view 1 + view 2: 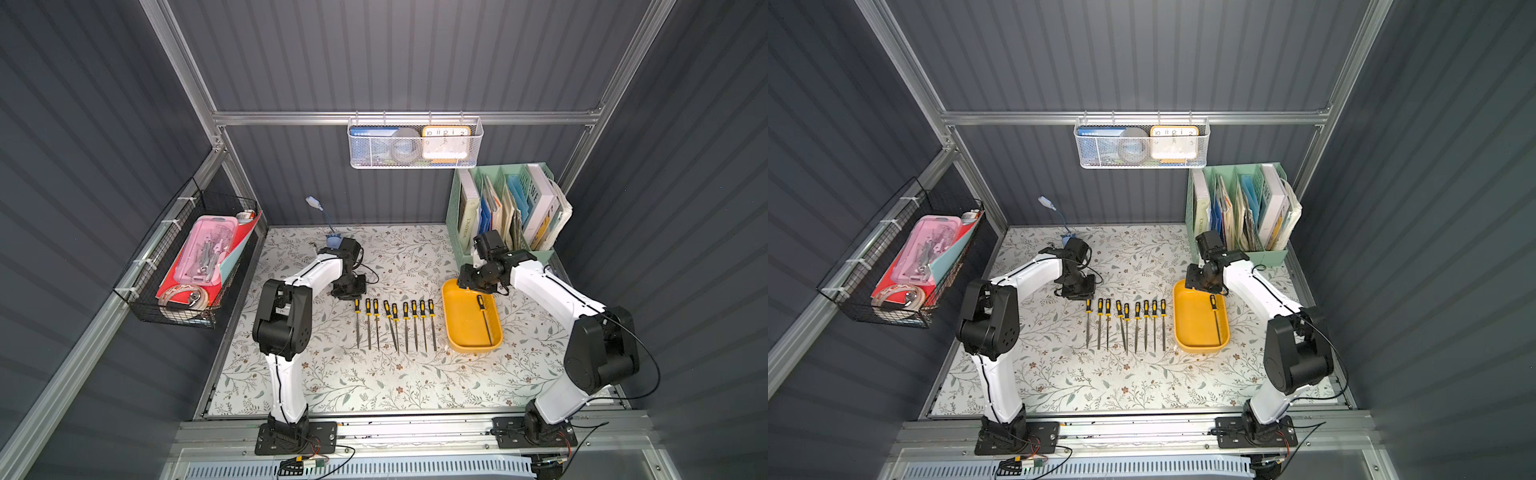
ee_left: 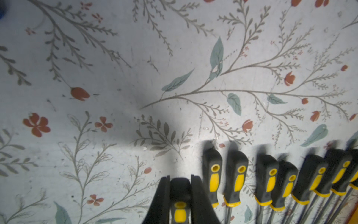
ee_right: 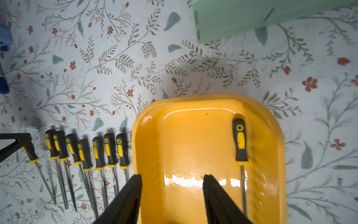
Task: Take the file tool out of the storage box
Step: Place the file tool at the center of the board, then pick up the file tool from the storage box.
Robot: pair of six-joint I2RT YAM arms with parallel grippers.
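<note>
I should let go of the file tool with my left gripper: the held file tool (image 1: 358, 332) is at the left end of the row with its handle only a little above the mat, and the file tool would stay in the row if I opened.
The yellow storage box (image 1: 459, 328) (image 1: 1192, 328) lies on the floral mat at the right. One black-and-yellow file tool (image 1: 484, 320) (image 3: 240, 143) lies inside it along its right wall. My right gripper (image 1: 471, 283) (image 3: 172, 176) hangs open over the box's far end, nothing between its fingers, to the left of that file. My left gripper (image 1: 351, 291) (image 2: 180, 177) is shut on the handle of another file tool (image 1: 357, 322) (image 2: 180, 194), the leftmost in a row of several files (image 1: 401, 324) on the mat.
A mint-green book organiser (image 1: 503, 208) stands at the back right, just behind the right arm. A black wire basket (image 1: 187, 257) with a pink case hangs on the left wall. A white mesh basket (image 1: 415, 143) hangs on the back rail. A small blue object (image 1: 332, 240) sits behind the left arm.
</note>
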